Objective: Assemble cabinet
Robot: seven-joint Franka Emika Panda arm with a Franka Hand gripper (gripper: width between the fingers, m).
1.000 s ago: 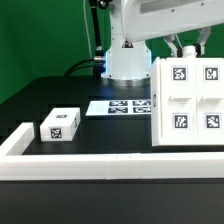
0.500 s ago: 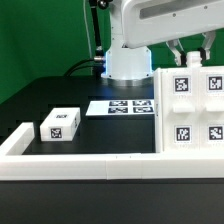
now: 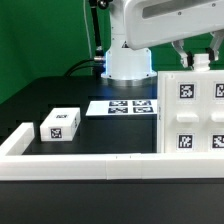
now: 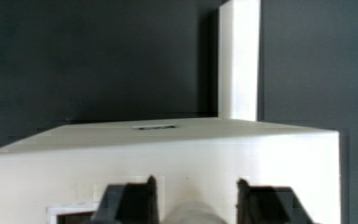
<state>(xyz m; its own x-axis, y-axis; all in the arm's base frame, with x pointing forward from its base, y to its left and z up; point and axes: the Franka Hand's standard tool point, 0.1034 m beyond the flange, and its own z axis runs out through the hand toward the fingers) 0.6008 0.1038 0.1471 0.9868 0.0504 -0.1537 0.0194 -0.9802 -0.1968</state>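
The cabinet has its lower edge down against the white bar (image 3: 135,167) in the exterior view and would stand, so it is time for my gripper to release the cabinet (image 3: 190,110) now.
The cabinet (image 3: 190,110) is a large white box with square tagged panels, standing at the exterior view's right and partly cut off by the frame edge. My gripper (image 3: 197,62) is at its top edge, with a finger on each side of the top knob. In the wrist view the two dark fingers (image 4: 131,200) straddle the cabinet's white knob (image 4: 158,150), and the gripper (image 4: 197,203) is shut on it. A smaller white drawer-like box (image 3: 61,124) with tags lies on the black table at the exterior view's left, apart from the cabinet.
The long low white L-shaped rail (image 3: 80,165) runs along the table's front and up the exterior view's left side. The marker board (image 3: 118,106) lies flat between the small box and the cabinet. The arm's white base (image 3: 128,62) stands behind it.
The cabinet and my gripper on it have moved steadily toward the exterior view's right, so more of the cabinet is cut off by the frame. The small box has not moved.
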